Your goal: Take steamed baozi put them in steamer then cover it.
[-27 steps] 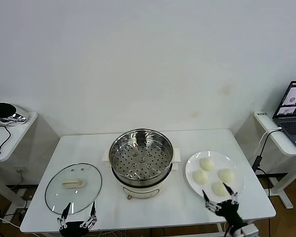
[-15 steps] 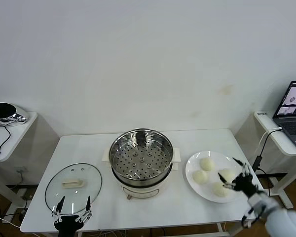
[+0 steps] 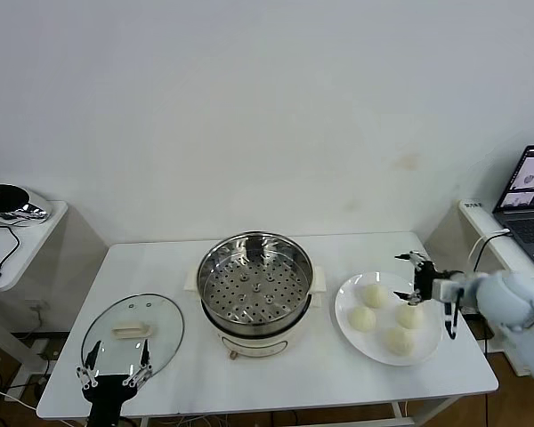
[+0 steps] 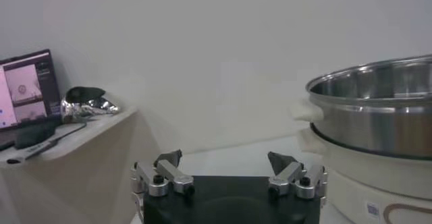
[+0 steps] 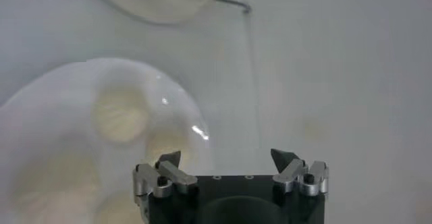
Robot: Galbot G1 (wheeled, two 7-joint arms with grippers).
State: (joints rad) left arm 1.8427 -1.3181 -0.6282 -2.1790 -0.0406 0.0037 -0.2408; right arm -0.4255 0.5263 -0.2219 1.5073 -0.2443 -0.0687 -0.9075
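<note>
The right gripper grips the baozi nearest the wall by its rounded sides next, to load the steamer (image 3: 255, 289) with baozi.
The steamer (image 3: 255, 289) stands in the middle of the table, uncovered, its perforated tray bare. Four baozi lie on a white plate (image 3: 347, 298) to its right: far (image 3: 374, 295), left (image 3: 362, 318), right (image 3: 410, 315), near (image 3: 399, 339). The glass cover (image 3: 132, 336) lies flat at the left. My right gripper (image 3: 402, 277) is open and empty, hovering over the plate's far right part. Its wrist view shows the plate (image 5: 182, 104) and a baozi (image 5: 120, 114) beyond the open gripper (image 5: 226, 156). My left gripper (image 3: 118, 356) is open and empty at the cover's near edge; its wrist view (image 4: 226, 159) faces the wall, with the steamer (image 4: 378, 104) at the right edge.
A side table with a laptop (image 3: 527, 205) stands at the right, with a cable hanging by the table corner. Another side table with a shiny object (image 3: 9, 200) stands at the left. A white wall lies behind the table.
My right gripper has moved from the table's front edge back, over the plate's far right side. My left gripper has shifted a little left along the front edge.
</note>
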